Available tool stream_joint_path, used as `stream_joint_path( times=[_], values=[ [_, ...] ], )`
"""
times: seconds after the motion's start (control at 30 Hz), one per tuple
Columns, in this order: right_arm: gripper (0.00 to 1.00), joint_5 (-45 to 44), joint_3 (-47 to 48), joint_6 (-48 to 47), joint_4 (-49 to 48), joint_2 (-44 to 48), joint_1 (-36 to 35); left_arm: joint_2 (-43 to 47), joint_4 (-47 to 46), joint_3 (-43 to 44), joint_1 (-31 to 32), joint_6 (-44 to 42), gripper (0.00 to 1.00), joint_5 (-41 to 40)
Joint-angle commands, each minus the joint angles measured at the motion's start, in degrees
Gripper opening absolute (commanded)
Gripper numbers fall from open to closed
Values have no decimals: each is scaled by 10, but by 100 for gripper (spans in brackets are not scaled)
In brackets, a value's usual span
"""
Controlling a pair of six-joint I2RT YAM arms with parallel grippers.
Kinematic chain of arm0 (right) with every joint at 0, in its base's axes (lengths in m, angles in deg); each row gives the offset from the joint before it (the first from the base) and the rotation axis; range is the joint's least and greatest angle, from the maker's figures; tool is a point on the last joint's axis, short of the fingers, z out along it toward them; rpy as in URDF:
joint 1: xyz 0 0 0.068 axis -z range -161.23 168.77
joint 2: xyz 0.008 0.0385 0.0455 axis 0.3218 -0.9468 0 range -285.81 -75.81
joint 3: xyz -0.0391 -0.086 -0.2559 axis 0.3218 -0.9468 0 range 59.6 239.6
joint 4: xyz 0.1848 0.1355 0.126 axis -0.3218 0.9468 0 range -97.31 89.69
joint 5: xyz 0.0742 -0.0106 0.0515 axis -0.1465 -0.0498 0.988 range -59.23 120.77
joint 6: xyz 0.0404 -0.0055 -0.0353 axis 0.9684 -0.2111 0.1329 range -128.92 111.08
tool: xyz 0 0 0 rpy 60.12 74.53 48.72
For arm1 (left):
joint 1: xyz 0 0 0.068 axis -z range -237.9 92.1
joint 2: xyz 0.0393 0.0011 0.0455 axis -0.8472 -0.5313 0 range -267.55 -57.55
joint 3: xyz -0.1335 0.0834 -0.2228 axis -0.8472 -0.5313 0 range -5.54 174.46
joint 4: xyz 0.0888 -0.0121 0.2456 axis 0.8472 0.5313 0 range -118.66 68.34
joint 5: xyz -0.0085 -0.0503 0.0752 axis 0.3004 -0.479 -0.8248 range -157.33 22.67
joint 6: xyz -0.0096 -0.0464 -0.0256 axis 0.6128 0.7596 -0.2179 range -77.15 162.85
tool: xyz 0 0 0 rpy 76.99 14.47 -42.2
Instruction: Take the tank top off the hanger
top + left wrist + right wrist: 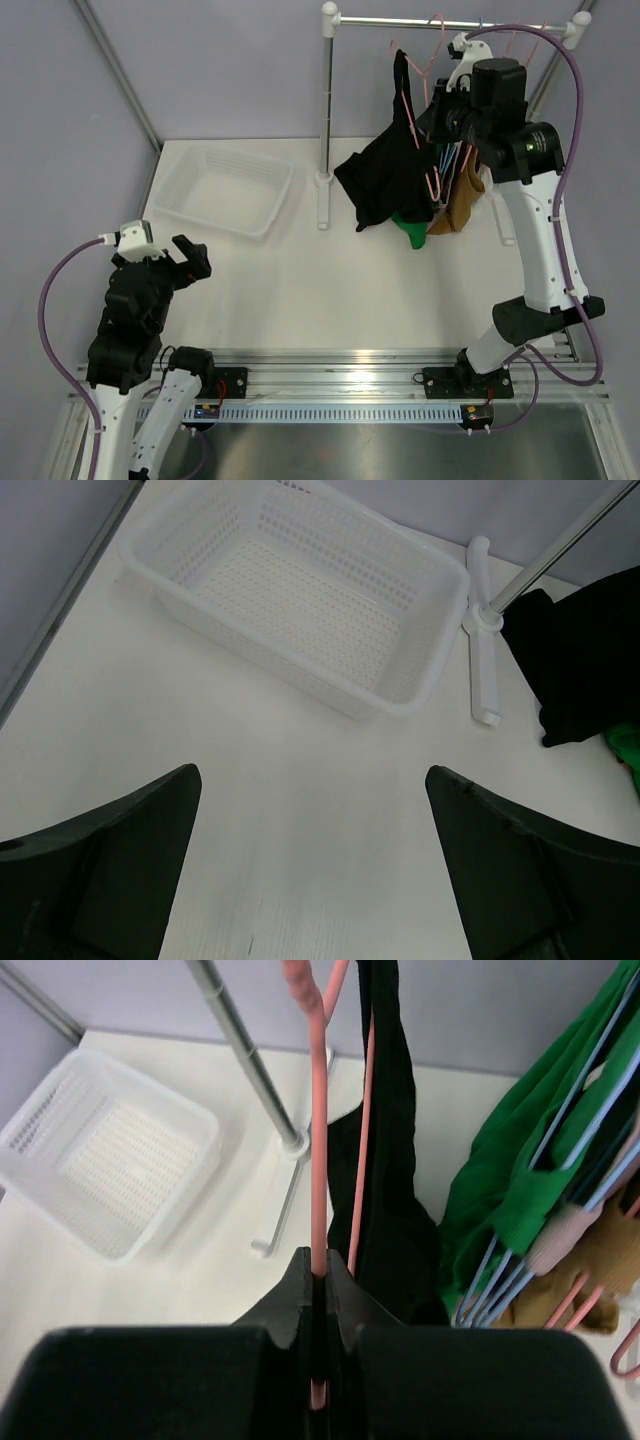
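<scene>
The tank top's strap has to slip off, so the robot's left gripper should grab it next at the pink hanger's end.
A black tank top (385,180) hangs from a pink hanger (407,100) on the clothes rack's rail (450,22). My right gripper (435,115) is up beside it. In the right wrist view the right gripper (320,1265) is shut on the pink hanger (318,1160), whose thin bar runs up out of the pinched jaws. The tank top (390,1190) drapes just to the right of them. My left gripper (185,262) hovers high over the table at the near left, far from the rack. Its fingers (110,860) stand wide apart with only bare table between them.
A white perforated basket (222,188) sits at the back left, also ahead of the left gripper (300,590). The rack's upright pole (326,110) and foot (482,650) stand mid-table. A green garment (530,1160) and a brown one (462,200) hang on other hangers to the right.
</scene>
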Motion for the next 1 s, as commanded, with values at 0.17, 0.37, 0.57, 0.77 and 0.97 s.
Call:
stream_joint_path(
  times=[0.17, 0.37, 0.57, 0.77, 0.97],
  values=[
    [0, 12, -152, 25, -3, 140, -80, -96, -19, 74, 3, 13, 99, 65],
    [0, 31, -290, 54, -19, 239, -136, -157, -62, 122, 87, 53, 99, 67],
    [0, 101, -458, 97, -91, 344, -169, -221, -154, 136, 311, 79, 99, -43],
    [0, 180, -539, 118, -122, 408, -173, -309, -254, 157, 484, 32, 99, -152],
    [0, 243, -552, 110, -103, 447, -174, -405, -280, 201, 520, 6, 99, -196]
  ],
)
